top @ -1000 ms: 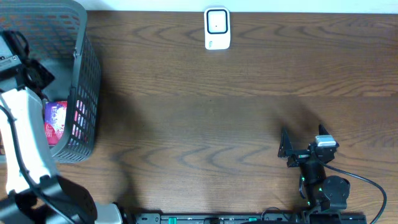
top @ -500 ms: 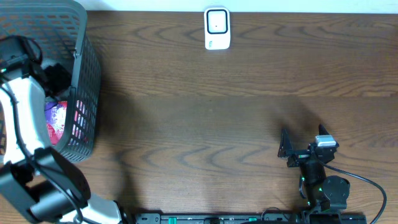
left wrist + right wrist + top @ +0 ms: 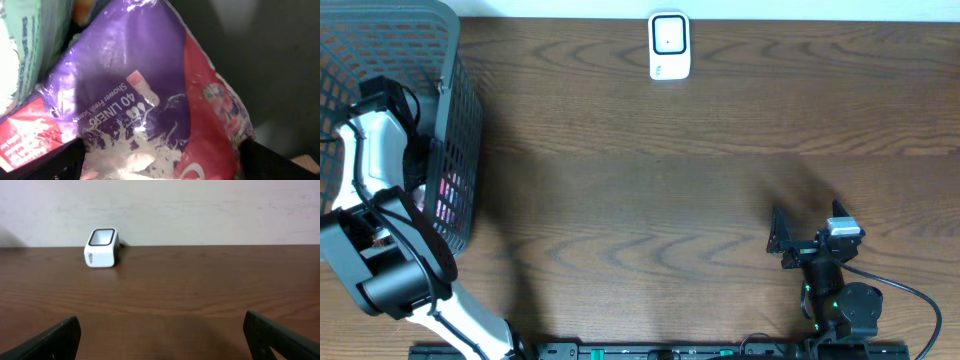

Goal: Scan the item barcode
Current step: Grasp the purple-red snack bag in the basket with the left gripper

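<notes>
The robot will next grab the lower end of the purple and red pack (image 3: 150,95) of liners with its left gripper, so the pack's hidden side stays uncovered to scan the barcode.
A purple and red plastic pack (image 3: 150,95) of liners fills the left wrist view, lying inside the grey mesh basket (image 3: 460,100). No barcode shows on its visible face. My left gripper (image 3: 160,167) is down in the basket, open, with one finger on each side of the pack's lower end. From overhead only the pack's pink edge (image 3: 448,190) shows through the mesh. The white scanner (image 3: 669,45) stands at the table's far edge, and it also appears in the right wrist view (image 3: 102,248). My right gripper (image 3: 780,240) rests open and empty near the front right.
A green and white pack (image 3: 20,50) lies beside the purple one in the basket. The basket's dark wall (image 3: 270,60) rises to the right of the pack. Brown wooden table (image 3: 650,200) stretches between basket and scanner.
My left arm has swung further over the basket and lowered into it, covering most of the purple pack from overhead. The right arm has not moved.
</notes>
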